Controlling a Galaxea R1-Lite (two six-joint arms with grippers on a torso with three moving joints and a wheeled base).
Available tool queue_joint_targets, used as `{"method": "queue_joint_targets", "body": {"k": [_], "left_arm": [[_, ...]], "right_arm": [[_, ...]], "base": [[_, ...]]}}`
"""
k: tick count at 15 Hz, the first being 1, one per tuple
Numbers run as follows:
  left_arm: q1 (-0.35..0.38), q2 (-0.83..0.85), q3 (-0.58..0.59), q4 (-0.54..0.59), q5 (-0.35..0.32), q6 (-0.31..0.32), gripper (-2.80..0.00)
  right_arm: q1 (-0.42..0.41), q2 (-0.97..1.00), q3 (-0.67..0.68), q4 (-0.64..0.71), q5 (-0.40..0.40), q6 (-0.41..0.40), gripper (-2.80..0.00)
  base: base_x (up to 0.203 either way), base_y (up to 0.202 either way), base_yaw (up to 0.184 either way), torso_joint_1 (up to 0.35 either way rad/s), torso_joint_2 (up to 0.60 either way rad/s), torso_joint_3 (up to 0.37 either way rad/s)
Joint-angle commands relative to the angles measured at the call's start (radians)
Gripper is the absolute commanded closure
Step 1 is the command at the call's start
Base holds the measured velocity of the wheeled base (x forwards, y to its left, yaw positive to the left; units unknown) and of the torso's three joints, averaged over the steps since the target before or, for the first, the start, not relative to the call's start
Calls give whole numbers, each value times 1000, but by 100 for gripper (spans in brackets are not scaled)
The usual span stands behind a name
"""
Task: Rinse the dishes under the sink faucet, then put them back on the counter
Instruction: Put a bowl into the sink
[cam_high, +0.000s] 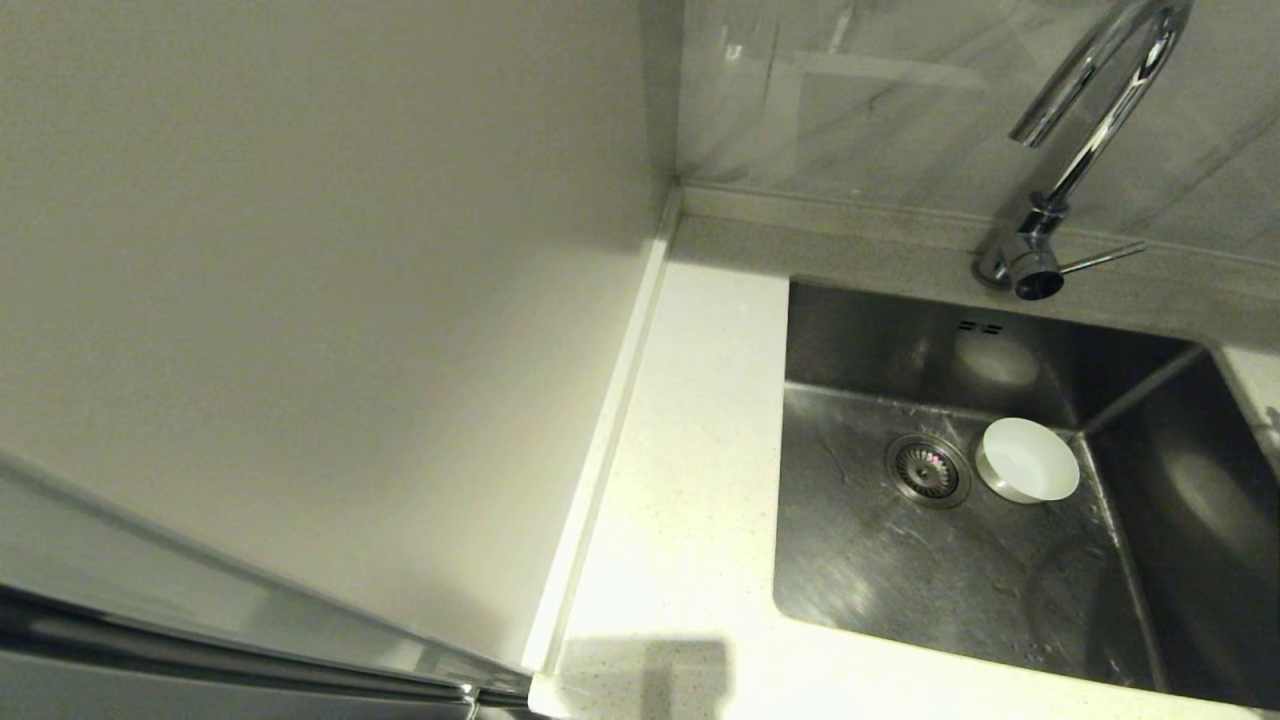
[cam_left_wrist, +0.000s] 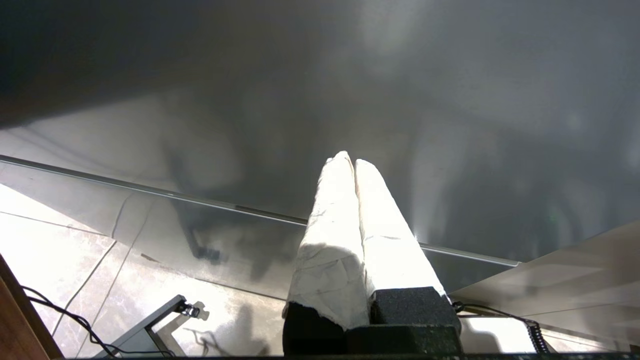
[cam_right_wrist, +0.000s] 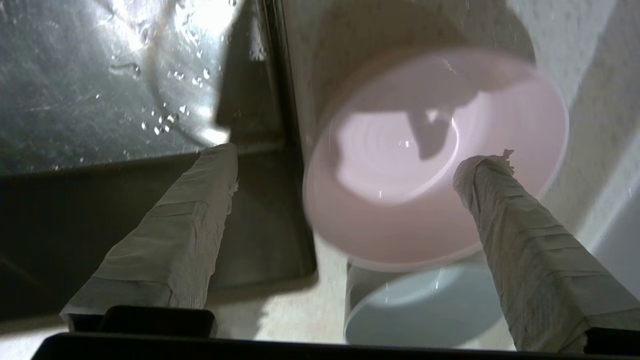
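The pink bowl beside the sink's edge (cam_right_wrist: 284, 78) isn't ready for my right gripper to close on it yet. The fingers are above its rim (cam_right_wrist: 307, 185), so the gripper needs to first go lower.
A pale grey-white bowl (cam_high: 1028, 460) stands upright in the sink (cam_high: 900, 580), just right of the round drain (cam_high: 927, 468). The chrome faucet (cam_high: 1100, 110) arches over the back rim, its thin lever (cam_high: 1100, 260) pointing right. No water runs. In the right wrist view my right gripper (cam_right_wrist: 352, 156) is open wide over the counter (cam_right_wrist: 290, 310) beside the sink's edge. The pale pink bowl (cam_right_wrist: 390, 220) lies between its fingers, overlapping the pale blue-grey bowl (cam_right_wrist: 425, 310). I cannot tell whether the pink bowl rests on the blue-grey one. My left gripper (cam_left_wrist: 352, 160) is shut and empty, away from the sink.
A plain cream wall panel (cam_high: 300, 250) fills the left. A marbled backsplash (cam_high: 880, 100) rises behind the sink. A strip of counter (cam_high: 700, 450) runs between panel and basin. A shiny steel edge (cam_high: 200, 620) crosses the lower left. Neither arm shows in the head view.
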Motion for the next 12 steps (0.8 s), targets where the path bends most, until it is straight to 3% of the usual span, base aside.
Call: {"method": "queue_joint_targets", "body": {"k": [1, 9, 10, 12], "left_arm": [[1, -3, 0, 0, 0, -1, 0], [1, -3, 0, 0, 0, -1, 0], [1, -3, 0, 0, 0, -1, 0], [-1, -3, 0, 0, 1, -1, 0]], "right_arm": [[13, 50, -1, -13, 0, -2, -280], [12, 99, -1, -80, -6, -5, -280], [10, 100, 0, -80, -8, -5, 0], [10, 102, 3, -80, -8, -5, 0]], "base": [[0, 0, 0, 0, 0, 0], [0, 0, 0, 0, 0, 0], [0, 0, 0, 0, 0, 0], [0, 0, 0, 0, 0, 0]]}}
